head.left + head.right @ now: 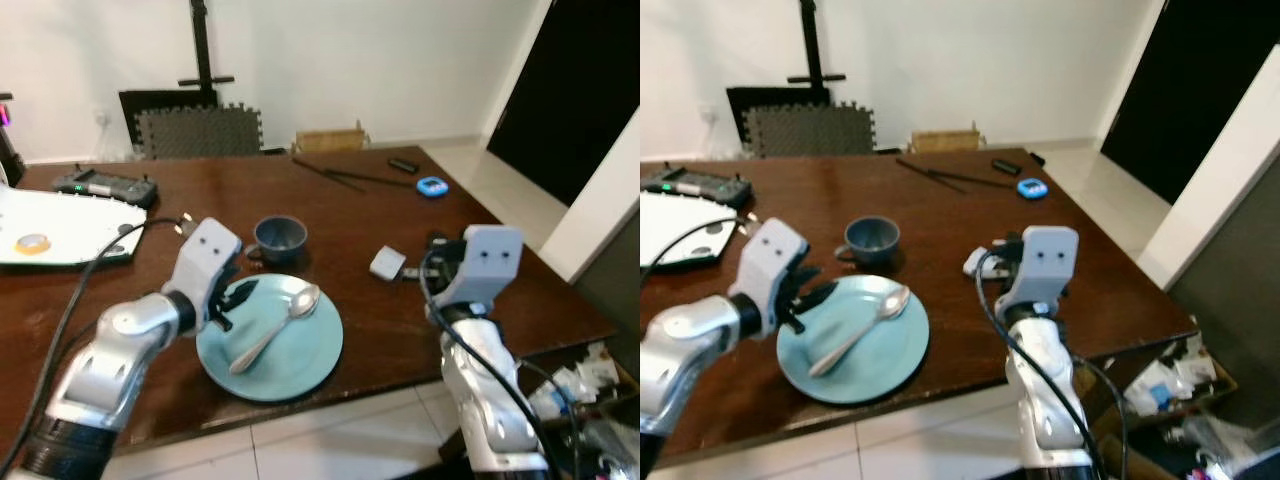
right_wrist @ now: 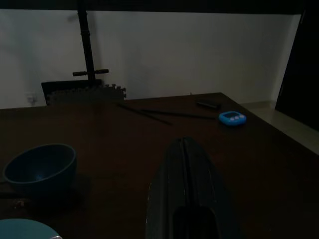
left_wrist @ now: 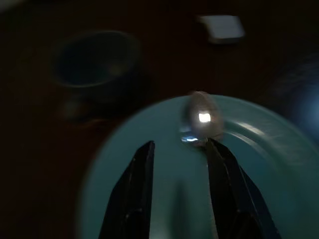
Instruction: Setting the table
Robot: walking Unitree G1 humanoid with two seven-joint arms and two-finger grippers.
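Note:
The silver spoon is long, with a broad bowl (image 1: 305,300) at one end. Next, my left gripper picks up the spoon by the handle near the bowl (image 1: 284,323).
A light blue plate (image 1: 310,362) lies near the front edge of the dark wooden table (image 1: 350,215), with a metal spoon (image 1: 276,327) resting across it. Behind the plate stands a dark blue cup (image 1: 280,237). My left gripper (image 1: 236,298) hovers over the plate's left rim. In the left wrist view it is open (image 3: 177,147), and the spoon's bowl (image 3: 201,119) lies just beyond its fingertips. My right gripper (image 1: 436,258) is held above the table to the right of the plate. It is shut with nothing in it (image 2: 184,143).
A small white box (image 1: 387,263) lies just left of the right gripper. Farther back are dark chopsticks (image 1: 345,177), a blue timer (image 1: 432,186) and a black remote (image 1: 404,165). A white board (image 1: 70,228) and a black device (image 1: 105,185) occupy the left. Clutter (image 1: 585,390) lies on the floor at the right.

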